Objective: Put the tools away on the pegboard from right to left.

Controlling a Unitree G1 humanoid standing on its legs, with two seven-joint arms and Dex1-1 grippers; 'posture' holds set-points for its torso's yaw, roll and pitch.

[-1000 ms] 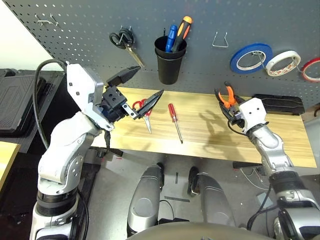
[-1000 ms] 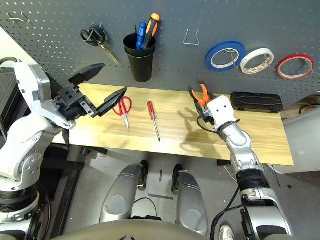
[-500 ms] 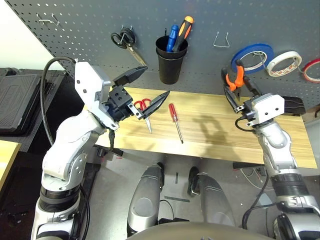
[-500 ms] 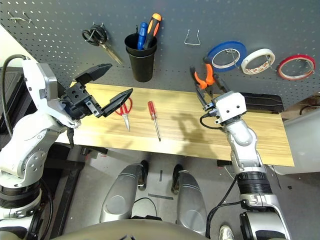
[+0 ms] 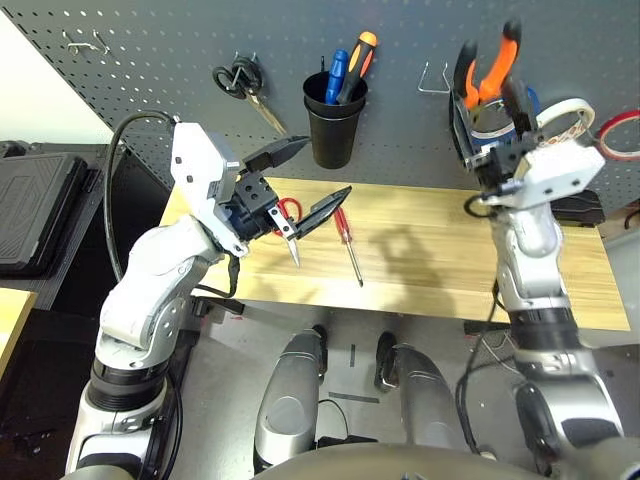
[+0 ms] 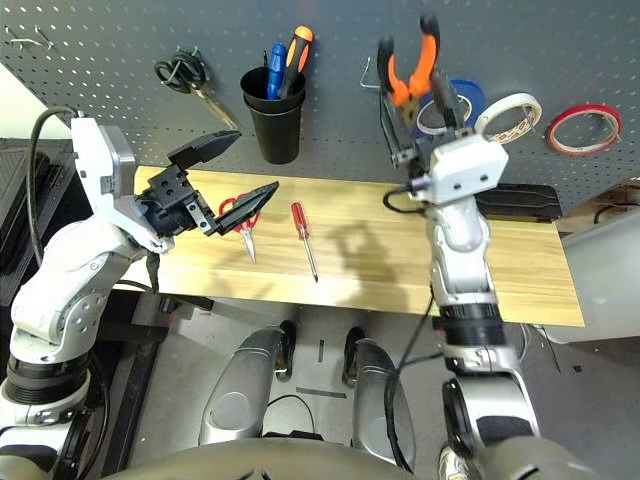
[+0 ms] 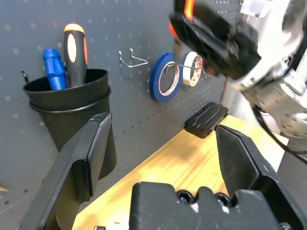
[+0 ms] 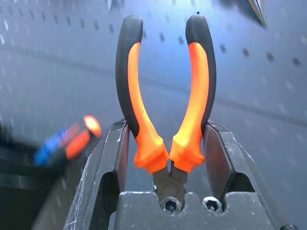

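The pliers (image 5: 487, 68) are beside the bare wire hook and short of it, so they would fall if the robot's right gripper opened now. The right gripper still needs to move them about 8 cm across, toward the hook on their left, before it lets go.
My right gripper (image 5: 492, 122) is shut on the orange-and-black-handled pliers (image 5: 487, 68), handles up (image 8: 165, 96), held high in front of the dark grey pegboard (image 5: 150, 50), just right of a bare wire hook (image 5: 432, 80). The thin red tape ring (image 6: 582, 130) hangs at the pegboard's far right. On the wooden table lie the red-handled scissors (image 5: 290, 214), partly behind my left gripper (image 5: 322, 168), and the slim red-handled screwdriver (image 5: 348, 240) beside them. The left gripper hovers open above the scissors, holding nothing.
A black cup (image 5: 330, 125) on the pegboard holds a blue and an orange screwdriver. Black-handled scissors (image 5: 240, 78) hang to its left. Blue tape (image 6: 462, 98) and white tape (image 6: 510, 112) hang by the red ring. A black box (image 6: 515, 200) sits at the table's back right.
My right arm has lifted the pliers from just above the table up to the pegboard beside the wire hook. The left gripper has shifted slightly toward the scissors, still open.
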